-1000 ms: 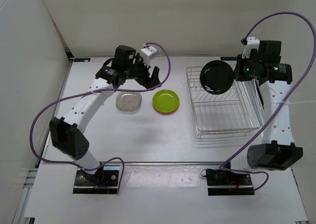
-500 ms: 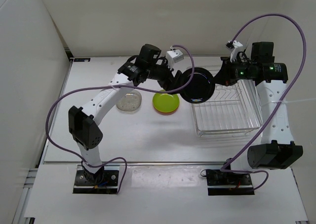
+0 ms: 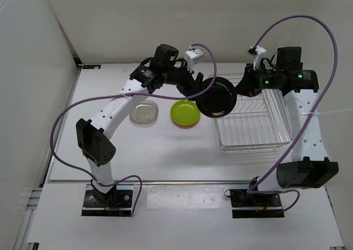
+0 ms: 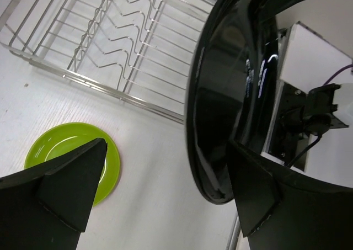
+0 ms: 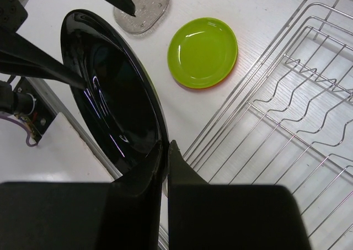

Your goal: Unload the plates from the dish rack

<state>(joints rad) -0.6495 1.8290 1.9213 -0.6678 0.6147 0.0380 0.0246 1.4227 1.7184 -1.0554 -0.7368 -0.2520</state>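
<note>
The left gripper grabs the black plate's rim across from my right gripper next and leaves the plate's base free to stack.
My right gripper (image 3: 238, 90) is shut on the rim of the black plate (image 3: 218, 98) and holds it on edge above the left side of the dish rack (image 3: 251, 123). The right wrist view shows its jaws (image 5: 166, 146) pinching the plate (image 5: 110, 95). My left gripper (image 3: 199, 90) is open at the plate's left edge. In the left wrist view the black plate (image 4: 220, 95) stands between the spread fingers, close to the right finger (image 4: 251, 189). The lime green plate (image 3: 185, 113) lies on the orange plate (image 5: 207, 86). The clear plate (image 3: 144, 113) lies to their left.
The dish rack (image 5: 287, 123) holds no plates in view. White walls stand at the back and left of the table (image 3: 165, 150). Purple cables loop above both arms.
My right gripper has carried the black plate left, from over the rack to its left edge. My left gripper has swung right from above the clear plate to the black plate's rim.
</note>
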